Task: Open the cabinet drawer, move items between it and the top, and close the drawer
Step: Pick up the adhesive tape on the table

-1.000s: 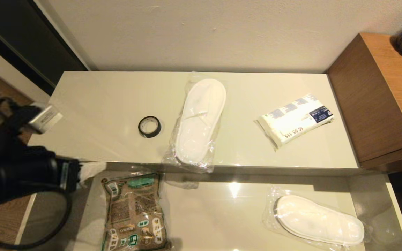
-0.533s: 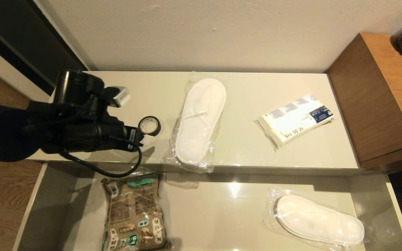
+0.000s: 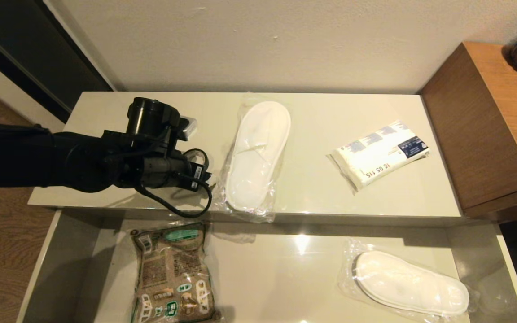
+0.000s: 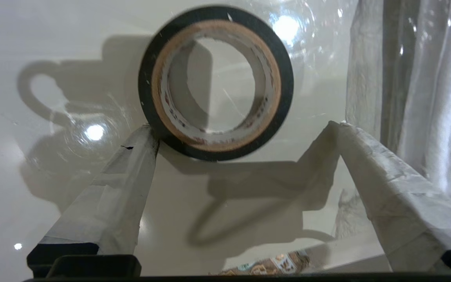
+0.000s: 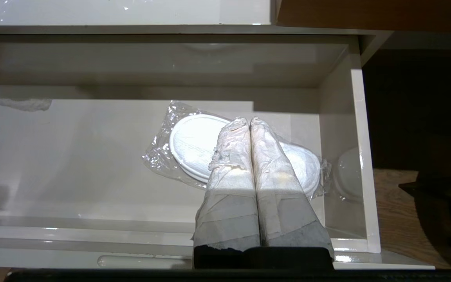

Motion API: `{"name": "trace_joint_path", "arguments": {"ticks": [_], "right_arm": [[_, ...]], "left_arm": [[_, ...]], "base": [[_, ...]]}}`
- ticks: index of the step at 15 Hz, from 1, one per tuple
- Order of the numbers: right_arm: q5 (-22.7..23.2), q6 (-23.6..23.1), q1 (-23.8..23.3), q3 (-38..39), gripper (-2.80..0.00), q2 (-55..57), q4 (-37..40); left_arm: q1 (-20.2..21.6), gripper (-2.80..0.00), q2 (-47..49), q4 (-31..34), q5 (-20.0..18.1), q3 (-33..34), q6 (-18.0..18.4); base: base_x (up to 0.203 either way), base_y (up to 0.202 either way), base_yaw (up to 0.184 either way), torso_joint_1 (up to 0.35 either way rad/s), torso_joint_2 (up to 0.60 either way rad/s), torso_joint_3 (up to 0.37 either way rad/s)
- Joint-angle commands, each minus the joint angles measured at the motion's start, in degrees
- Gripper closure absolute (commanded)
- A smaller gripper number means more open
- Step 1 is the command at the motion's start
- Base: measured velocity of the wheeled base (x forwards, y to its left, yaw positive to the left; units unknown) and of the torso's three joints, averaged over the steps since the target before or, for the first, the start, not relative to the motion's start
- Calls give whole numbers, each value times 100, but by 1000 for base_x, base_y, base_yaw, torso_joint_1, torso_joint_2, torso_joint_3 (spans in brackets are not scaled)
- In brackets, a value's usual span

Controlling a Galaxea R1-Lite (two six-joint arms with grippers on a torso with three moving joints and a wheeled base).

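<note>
The left gripper needs to move the small black tape roll into the open drawer, so next it should grab the roll by its outer rim [image 4: 287, 87].
The small black tape roll [image 3: 199, 154] [image 4: 286, 82] lies flat on the glossy cream top [image 3: 119, 121]. My left gripper [image 3: 200, 169] [image 4: 241, 127] hangs open just short of the roll, one fingertip [image 4: 145, 135] touching its rim. A plastic-wrapped white slipper [image 3: 258, 152] [image 4: 405, 78] lies right beside it. The white packet with blue print [image 3: 382, 152] rests further right on the top. The cabinet drawer [image 3: 38, 269] [image 5: 360, 156] stands pulled open and holds a second wrapped slipper [image 3: 409, 285] [image 5: 190, 145]. Over that slipper my right gripper [image 5: 249, 122] hovers shut and empty, unseen from the head.
A brown printed bag [image 3: 173, 273] lies in the drawer's left part. A taller brown wooden unit [image 3: 487, 121] stands against the cabinet's right end. A wall runs behind the top.
My left arm swung in from beyond the cabinet's left end, across the top, and its open fingers now reach the tape roll. Nothing else moved.
</note>
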Motion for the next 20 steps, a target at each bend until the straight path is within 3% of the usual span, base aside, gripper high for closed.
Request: {"name": "trace_joint_path", "arguments": {"ticks": [1,7,12,19,20], "right_arm": [[4,-4,0,0,0,5,-3],[4,-4,0,0,0,5,-3],[4,-4,0,0,0,5,-3],[4,-4,0,0,0,5,-3],[4,-2,0,0,0,5,-3]], "left_arm": [[9,-280,115,19,32,-52,3],[9,-280,27,10,32,-114,-62],[7,-280,203,-799,400,-70,-18],[-9,-280,106,-744,401,52,19],[-9,0,106,-737,401,97,19]], "base": [[0,0,0,0,0,0],[0,0,0,0,0,0],[0,0,0,0,0,0],[0,0,0,0,0,0],[0,0,0,0,0,0]]}}
